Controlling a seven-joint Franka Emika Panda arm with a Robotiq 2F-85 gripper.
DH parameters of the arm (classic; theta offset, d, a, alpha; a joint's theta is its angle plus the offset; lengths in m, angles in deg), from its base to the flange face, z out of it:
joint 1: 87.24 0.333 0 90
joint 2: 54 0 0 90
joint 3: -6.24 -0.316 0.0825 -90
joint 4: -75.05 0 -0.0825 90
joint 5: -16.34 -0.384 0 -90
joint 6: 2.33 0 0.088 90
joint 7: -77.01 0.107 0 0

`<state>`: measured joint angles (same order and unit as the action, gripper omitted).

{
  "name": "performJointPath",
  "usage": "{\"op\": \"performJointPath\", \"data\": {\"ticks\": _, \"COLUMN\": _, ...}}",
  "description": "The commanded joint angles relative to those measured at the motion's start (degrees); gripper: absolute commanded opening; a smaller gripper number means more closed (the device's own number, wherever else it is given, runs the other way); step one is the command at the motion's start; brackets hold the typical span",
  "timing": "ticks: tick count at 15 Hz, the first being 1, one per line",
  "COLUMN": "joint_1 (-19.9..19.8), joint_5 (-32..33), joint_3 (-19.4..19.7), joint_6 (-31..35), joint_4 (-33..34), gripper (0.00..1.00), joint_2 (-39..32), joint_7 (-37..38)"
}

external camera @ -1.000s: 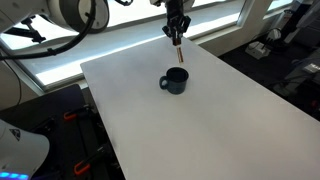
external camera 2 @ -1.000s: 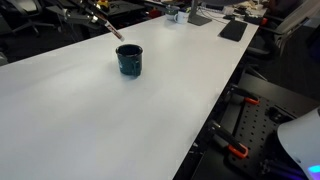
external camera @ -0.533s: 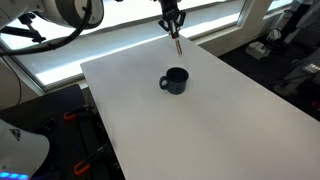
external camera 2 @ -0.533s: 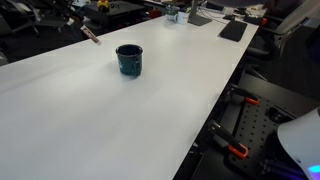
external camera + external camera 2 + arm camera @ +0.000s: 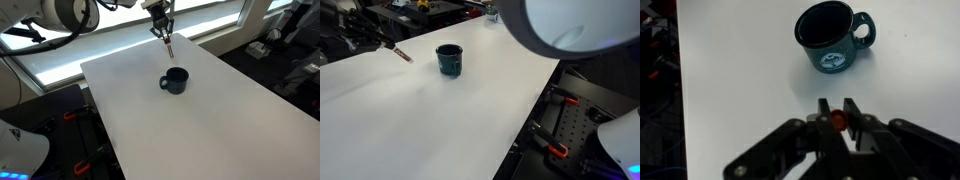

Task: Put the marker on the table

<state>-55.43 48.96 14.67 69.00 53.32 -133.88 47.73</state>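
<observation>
The marker is above the table and would drop short of the mug if the gripper opened now. The gripper needs to lower the marker before it lets go.
My gripper is shut on the marker, a thin reddish stick that hangs down from the fingers above the far part of the white table. In an exterior view the marker shows its reddish tip, left of the mug and above the table. In the wrist view the gripper pinches the marker's reddish-orange end between its fingers, above the table. The dark mug stands apart, ahead of the gripper.
The dark teal mug with a handle stands on the table, also seen in an exterior view. The table's far edge lies close behind the gripper. Equipment and cables lie beyond the table's edges.
The gripper has carried the marker down and away from the mug, toward the table's far side. The mug has not moved.
</observation>
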Motion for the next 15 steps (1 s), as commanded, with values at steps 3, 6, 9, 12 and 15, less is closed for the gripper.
{"op": "performJointPath", "data": {"ticks": 3, "joint_1": -2.92, "joint_5": -2.55, "joint_3": 0.67, "joint_6": -0.36, "joint_4": 1.53, "gripper": 0.04, "joint_2": -3.75, "joint_7": -0.47}}
{"op": "performJointPath", "data": {"ticks": 6, "joint_1": -4.42, "joint_5": -4.41, "joint_3": 0.65, "joint_6": -1.02, "joint_4": 1.77, "gripper": 0.41, "joint_2": -4.98, "joint_7": 0.99}}
{"op": "performJointPath", "data": {"ticks": 9, "joint_1": -4.62, "joint_5": -4.36, "joint_3": 1.03, "joint_6": -0.06, "joint_4": 0.14, "gripper": 0.32, "joint_2": -4.57, "joint_7": 1.37}}
{"op": "performJointPath", "data": {"ticks": 12, "joint_1": -4.96, "joint_5": -4.56, "joint_3": 1.02, "joint_6": -0.06, "joint_4": 0.14, "gripper": 0.42, "joint_2": -4.56, "joint_7": 1.5}}
{"op": "performJointPath", "data": {"ticks": 15, "joint_1": -4.85, "joint_5": -4.55, "joint_3": 1.02, "joint_6": -0.06, "joint_4": 0.15, "gripper": 0.42, "joint_2": -4.56, "joint_7": 1.51}}
